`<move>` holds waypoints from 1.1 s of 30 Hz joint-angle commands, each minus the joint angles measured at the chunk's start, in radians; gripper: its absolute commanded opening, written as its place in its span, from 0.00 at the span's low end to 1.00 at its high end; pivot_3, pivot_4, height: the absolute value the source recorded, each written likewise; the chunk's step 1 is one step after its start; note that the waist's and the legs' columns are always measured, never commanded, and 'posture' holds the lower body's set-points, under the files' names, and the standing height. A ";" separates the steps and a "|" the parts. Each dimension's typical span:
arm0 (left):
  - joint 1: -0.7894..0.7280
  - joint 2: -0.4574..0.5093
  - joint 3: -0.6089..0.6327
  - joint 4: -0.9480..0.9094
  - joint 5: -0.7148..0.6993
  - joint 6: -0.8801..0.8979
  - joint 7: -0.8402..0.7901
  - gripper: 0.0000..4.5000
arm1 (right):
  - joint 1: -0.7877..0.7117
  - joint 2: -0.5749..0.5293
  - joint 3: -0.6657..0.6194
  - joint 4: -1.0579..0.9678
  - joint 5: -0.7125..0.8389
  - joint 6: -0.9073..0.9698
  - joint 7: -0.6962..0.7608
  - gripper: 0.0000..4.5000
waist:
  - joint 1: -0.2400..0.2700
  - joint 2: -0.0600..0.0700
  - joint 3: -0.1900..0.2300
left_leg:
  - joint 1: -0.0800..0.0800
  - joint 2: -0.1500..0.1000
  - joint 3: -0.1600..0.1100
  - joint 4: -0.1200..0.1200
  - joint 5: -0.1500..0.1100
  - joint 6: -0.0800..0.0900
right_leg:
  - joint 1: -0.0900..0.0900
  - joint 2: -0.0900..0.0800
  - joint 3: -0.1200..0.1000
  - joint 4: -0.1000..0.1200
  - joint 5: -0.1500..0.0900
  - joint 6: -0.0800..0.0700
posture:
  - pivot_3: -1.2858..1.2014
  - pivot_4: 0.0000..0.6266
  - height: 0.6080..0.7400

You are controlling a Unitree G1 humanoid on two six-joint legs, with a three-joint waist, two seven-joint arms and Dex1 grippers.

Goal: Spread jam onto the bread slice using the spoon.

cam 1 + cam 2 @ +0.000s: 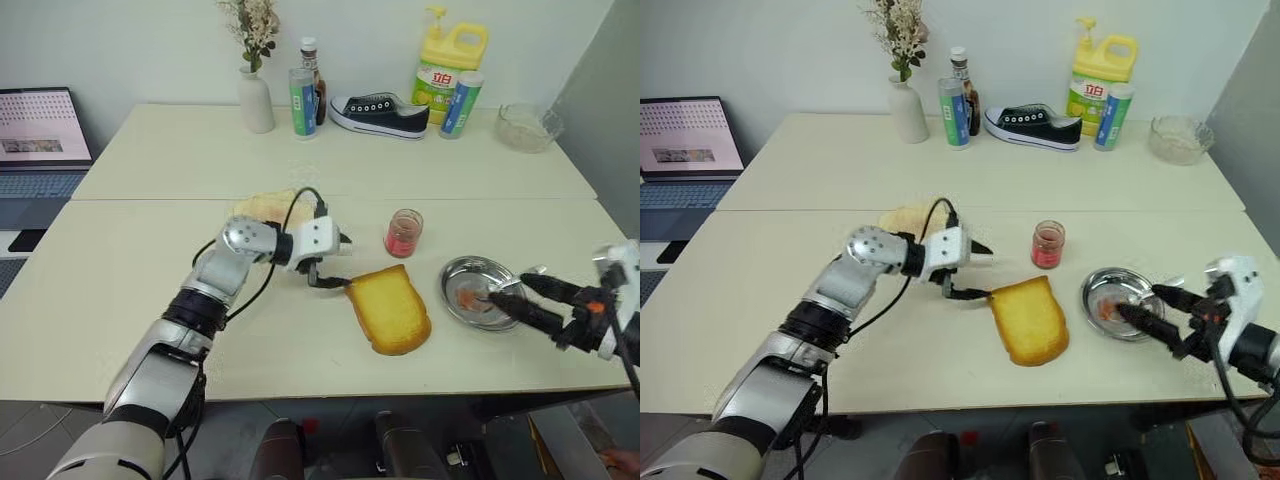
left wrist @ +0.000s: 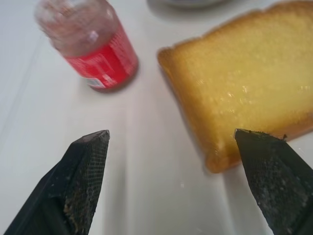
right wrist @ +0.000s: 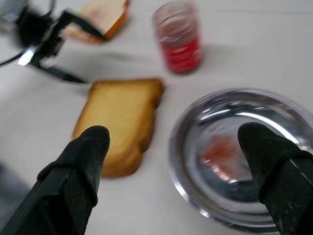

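Observation:
Red jam smears the dish (image 1: pixel 452 280) around the spoon's bowl end, so my right gripper next needs to grab the spoon by its thin handle (image 1: pixel 514 281) over the rim of the dish.
The bread slice (image 1: pixel 390 308), thick and golden, lies flat on the table in front of centre. My left gripper (image 1: pixel 338 262) stands open just off its left corner, with nothing between the fingers (image 2: pixel 83 181). The jam (image 1: pixel 403 232) in its small clear jar stands upright just behind the slice. To the right sits a steel dish (image 1: pixel 452 280) with a red smear in it. A thin silver handle, the spoon (image 1: pixel 530 272), pokes over the dish's right rim. My right gripper (image 1: pixel 508 288) hangs open over the dish's right side, holding nothing.
A paler slice (image 1: pixel 262 207) lies behind my left wrist. Along the table's far edge stand a vase (image 1: pixel 255 98), bottles (image 1: pixel 303 100), a shoe (image 1: pixel 380 113), a yellow detergent jug (image 1: pixel 447 62) and a glass bowl (image 1: pixel 525 127). A laptop (image 1: pixel 40 135) sits far left.

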 commanded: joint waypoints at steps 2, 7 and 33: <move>0.075 -0.018 0.095 -0.326 -0.227 0.254 0.001 0.95 | -0.013 0.071 -0.084 0.083 0.050 -0.014 -0.088 1.00 | 0.000 0.000 0.000 | 0.000 0.000 0.000 0.000 0.000 0.000 | 0.000 0.000 0.000 0.000 0.000 0.000 | 0.52 0.24 1.00; 0.188 0.006 0.117 -0.626 -0.399 0.528 0.050 0.95 | -0.123 0.163 -0.103 0.276 0.153 -0.010 -0.216 1.00 | -0.007 0.001 -0.001 | 0.002 0.000 0.000 0.000 0.000 0.000 | 0.000 0.000 0.001 0.001 0.000 0.000 | 0.52 0.24 1.00; 0.307 0.092 0.113 -0.847 -0.423 0.654 0.235 0.95 | -0.548 0.165 0.136 1.066 -0.177 -0.143 0.083 1.00 | -0.025 0.004 -0.002 | 0.003 0.000 0.002 0.000 0.000 0.000 | 0.001 0.001 0.003 0.001 0.000 0.000 | 0.52 0.24 1.00</move>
